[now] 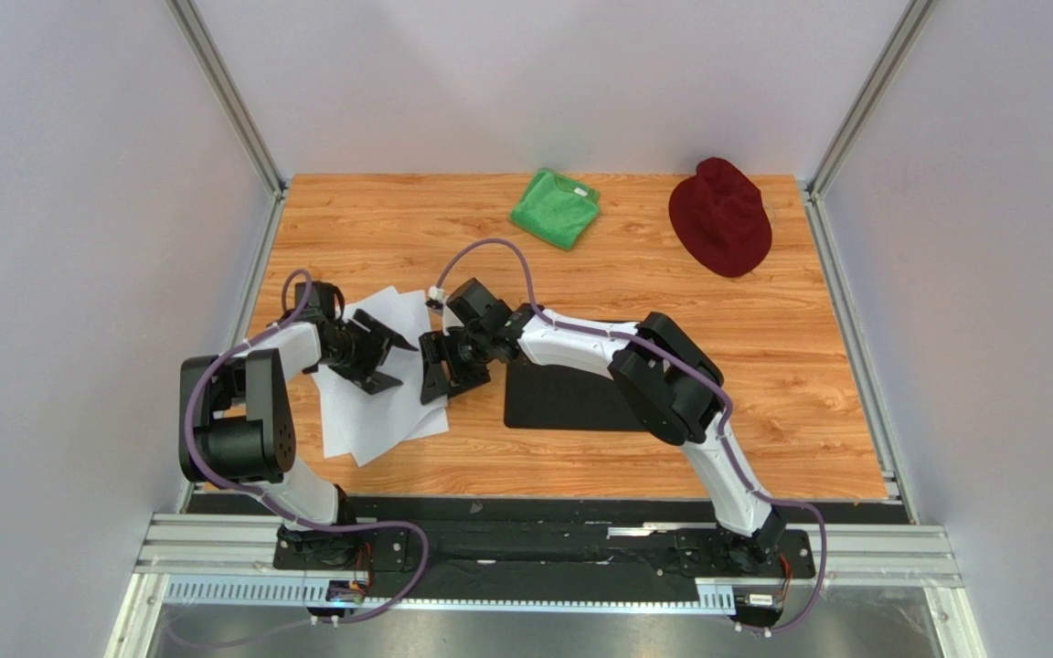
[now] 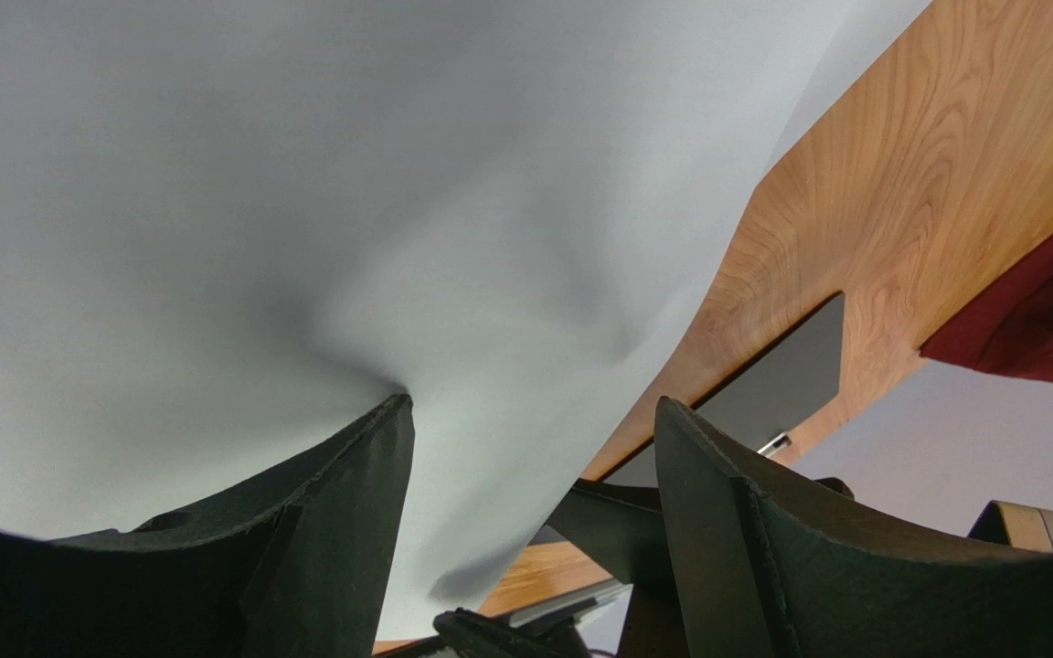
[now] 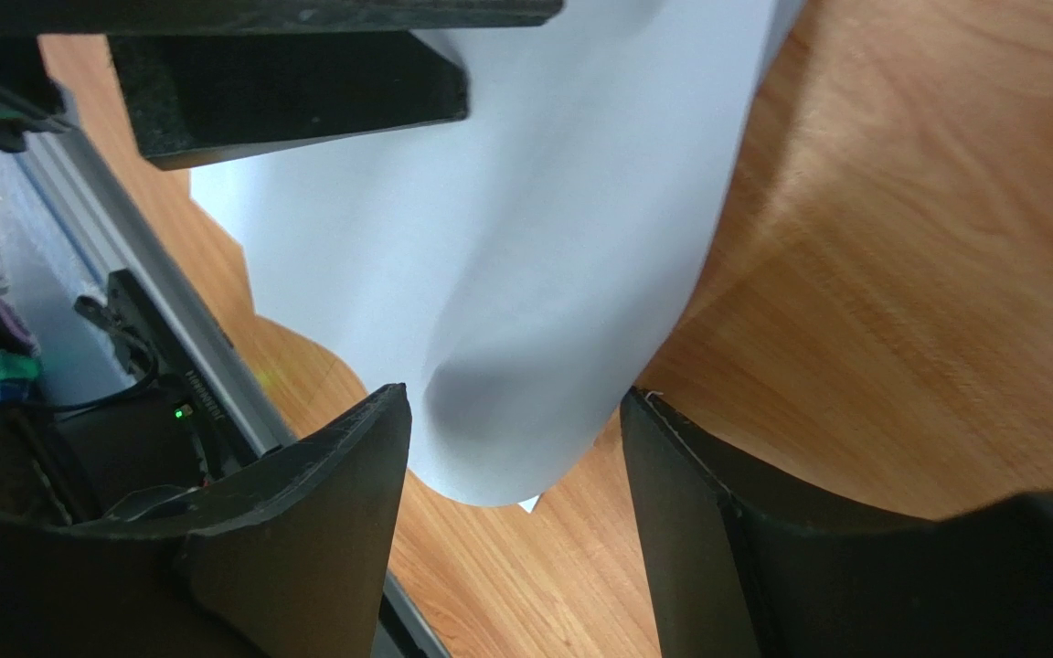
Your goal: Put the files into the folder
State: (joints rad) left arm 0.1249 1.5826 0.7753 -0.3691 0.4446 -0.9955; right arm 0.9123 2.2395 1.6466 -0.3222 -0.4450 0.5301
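My right gripper should next take hold of only the top file's raised edge (image 1: 428, 368) (image 3: 529, 428) facing the folder. Then it can pull that file onto the folder.
The white files (image 1: 370, 400) lie overlapped on the left of the table. The black folder (image 1: 567, 398) lies flat in the middle, partly under my right arm. My left gripper (image 1: 376, 351) is open over the sheets. In the left wrist view its jaws (image 2: 532, 411) stand apart, one fingertip (image 2: 395, 418) pressing into a bowed sheet (image 2: 354, 206); the folder (image 2: 793, 377) and its silver clip (image 2: 772, 443) show beyond. My right gripper (image 1: 442, 365) is open at the sheets' right edge. In the right wrist view a raised sheet corner (image 3: 532, 274) hangs between its open jaws (image 3: 516, 411).
A green cloth (image 1: 556, 206) and a dark red hat (image 1: 720, 215) lie at the back of the wooden table (image 1: 793, 343). Metal frame rails run along both sides. The two grippers are close together, fingers nearly facing.
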